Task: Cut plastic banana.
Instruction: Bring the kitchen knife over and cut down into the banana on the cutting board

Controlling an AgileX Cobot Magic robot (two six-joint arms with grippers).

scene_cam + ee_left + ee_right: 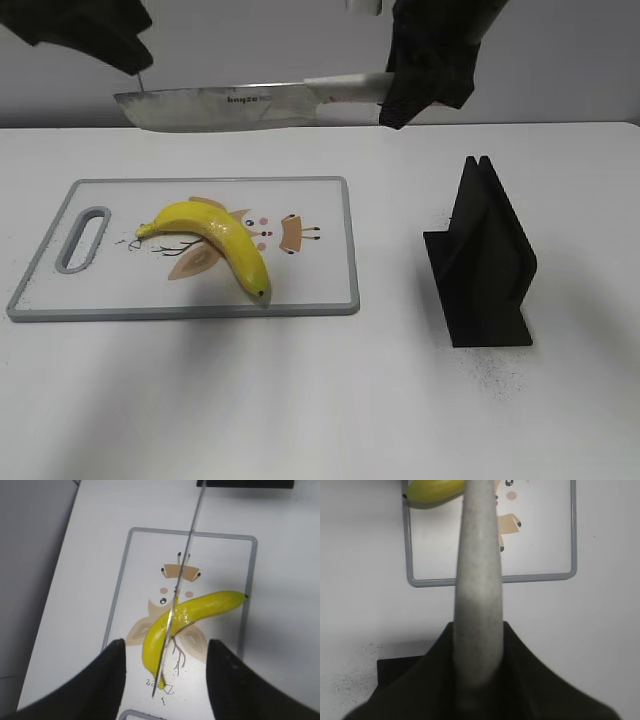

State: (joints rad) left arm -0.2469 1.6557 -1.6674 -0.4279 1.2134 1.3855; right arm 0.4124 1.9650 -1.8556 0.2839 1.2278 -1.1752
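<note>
My left gripper will next take hold of the blade by its tip end (140, 103), so that the knife stays steady while both grippers lower it toward the banana (215, 237), as my right gripper holds it only by the handle.
A yellow plastic banana (215, 237) lies whole on a white cutting board (320, 280) with a grey rim. It also shows in the left wrist view (200, 610) and at the top of the right wrist view (432, 490). My right gripper (425, 75) is shut on the pale handle (477, 590) of a large knife (215, 107), held level well above the board. My left gripper (165, 672) is open and empty, high above the banana's stem end. The blade's edge (182, 580) crosses the banana in that view.
A black knife stand (480, 260) sits on the white table to the right of the board. The board has a grey handle slot (83, 240) at its left end and a printed cartoon picture under the banana.
</note>
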